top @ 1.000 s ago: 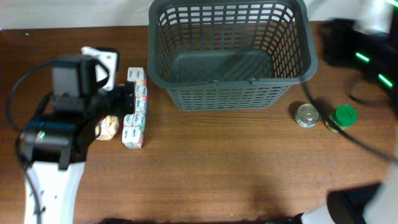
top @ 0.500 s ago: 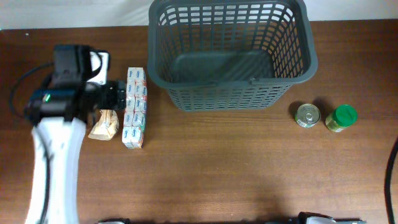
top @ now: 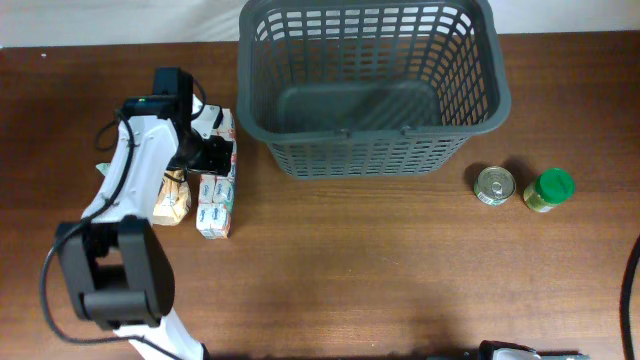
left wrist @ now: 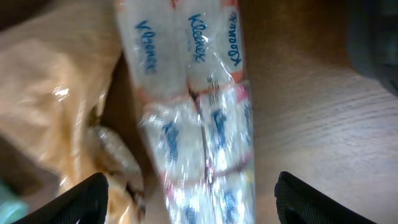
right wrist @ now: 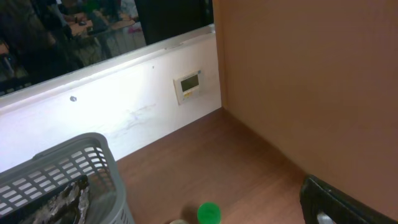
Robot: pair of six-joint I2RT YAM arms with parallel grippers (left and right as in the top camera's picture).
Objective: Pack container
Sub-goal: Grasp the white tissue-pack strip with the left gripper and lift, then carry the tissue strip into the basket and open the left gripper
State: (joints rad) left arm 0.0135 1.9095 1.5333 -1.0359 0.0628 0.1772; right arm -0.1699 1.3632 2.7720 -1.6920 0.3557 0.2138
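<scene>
My left gripper is to pack the basket (top: 370,150), so next it needs to grab the Kleenex tissue pack from above, across its narrow width, and leave the pack's long ends free.
The large dark grey lattice basket (top: 370,150) stands at the back centre, and its floor looks bare from overhead. My left gripper (top: 207,155) is open, low over the upper part of a plastic-wrapped Kleenex tissue pack (top: 215,195) left of the basket. In the left wrist view the pack (left wrist: 199,106) lies between my two dark fingertips (left wrist: 84,199), not touched. A tan crinkled bag (left wrist: 56,93) lies against the pack's left side. In the right wrist view two dark fingers show, lower left and lower right.
A small silver tin can (top: 494,185) and a green-lidded jar (top: 550,190) stand right of the basket; the jar also shows in the right wrist view (right wrist: 209,213). The tan bag (top: 172,200) lies left of the tissue pack. A white wall runs behind the table.
My left arm has swung right and forward, bringing its gripper over the tissue pack. The right arm's dark parts have left the overhead view's top right.
</scene>
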